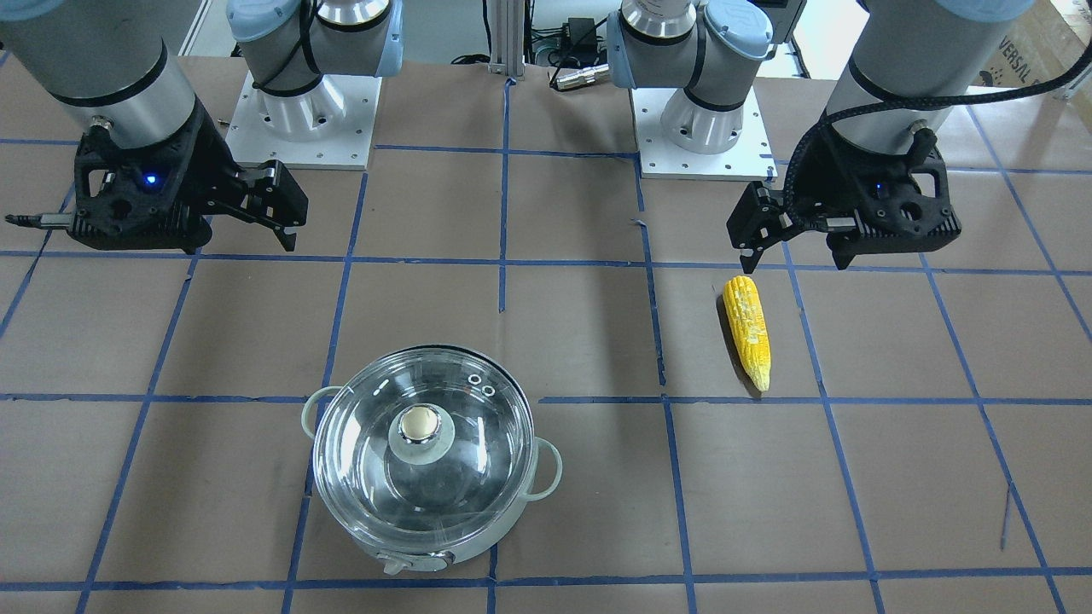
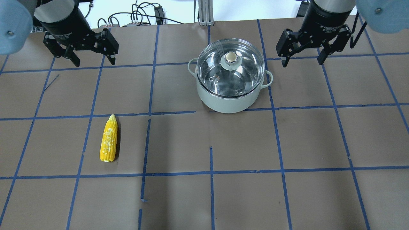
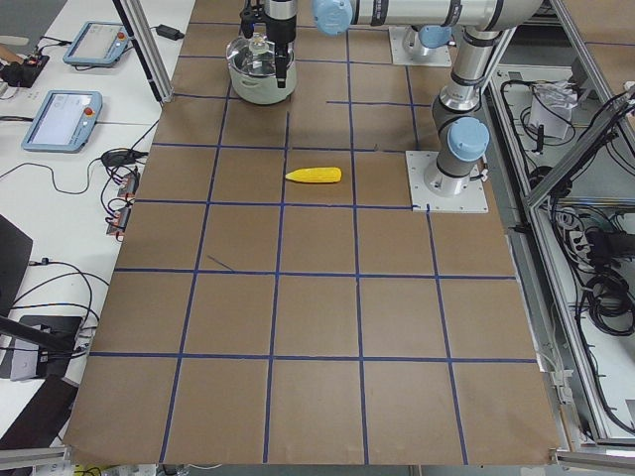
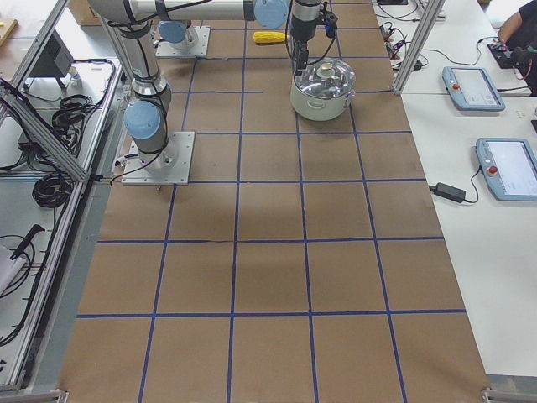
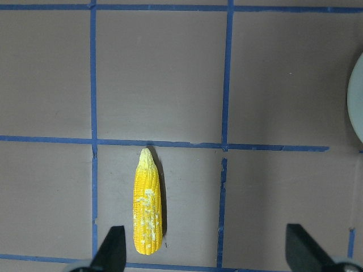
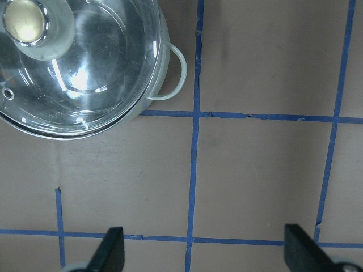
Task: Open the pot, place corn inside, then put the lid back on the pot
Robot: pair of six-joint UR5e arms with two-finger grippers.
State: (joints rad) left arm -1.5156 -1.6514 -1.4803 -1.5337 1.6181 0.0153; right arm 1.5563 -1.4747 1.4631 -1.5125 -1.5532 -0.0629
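The pot (image 1: 491, 532) needs to be opened for the corn. The glass lid needs to be held by its cream-topped knob (image 1: 419, 423) next, with my right gripper.
The pot (image 2: 223, 102) stands at the far middle of the table with the clear glass lid (image 2: 244, 75) on it, its cream knob (image 2: 230, 57) on top. The pot also shows in the front view (image 1: 505, 530) and the right wrist view (image 6: 161, 62). The yellow corn (image 2: 108, 139) lies flat on the left half, tip pointing away from the robot; it also shows in the left wrist view (image 5: 147, 201). My left gripper (image 2: 80, 48) is open and empty, hovering beyond the corn. My right gripper (image 2: 303, 48) is open and empty, hovering just right of the pot.
Brown paper with a blue tape grid covers the table (image 2: 211, 198). The two arm bases (image 1: 303, 111) (image 1: 704, 119) stand on white plates at the robot's side. Tablets (image 4: 470, 84) and cables lie on a side bench beyond the far edge.
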